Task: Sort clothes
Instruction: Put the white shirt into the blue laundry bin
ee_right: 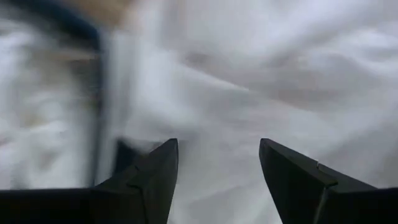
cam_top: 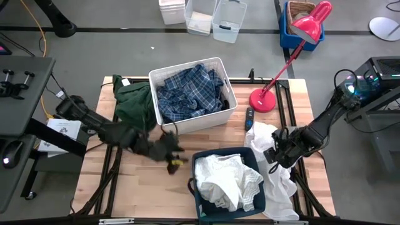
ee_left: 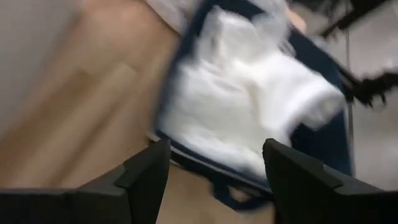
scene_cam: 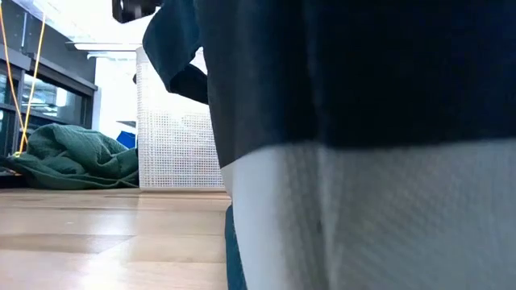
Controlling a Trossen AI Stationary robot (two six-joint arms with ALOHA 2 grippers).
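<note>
My right gripper pinches the white garment by a loose fold of its cloth point(ee_right: 217, 165) next, to sort the garment into the navy bin.
A blue-and-white plaid shirt point(cam_top: 186, 94) fills the white plastic bin point(cam_top: 220, 62) at the table's far middle. A dark green garment point(cam_top: 133, 103) lies on the table to the left of that bin and also shows in the low view point(scene_cam: 72, 157). White clothes point(cam_top: 225, 178) lie in the navy fabric bin point(cam_top: 199, 200) at the near edge. Another white garment point(cam_top: 275, 178) lies on the table to the right of it. My left gripper point(cam_top: 170, 156) is open and empty, left of the navy bin point(ee_left: 214, 149). My right gripper point(cam_top: 275, 153) is open over the white garment point(ee_right: 217, 146).
A red desk lamp point(cam_top: 265, 100) stands on the table at the far right, with a small dark object point(cam_top: 249, 117) beside it. In the low view, navy and white cloth point(scene_cam: 363, 161) close to the camera hides most of the table. Bare wood shows at the near left point(cam_top: 125, 187).
</note>
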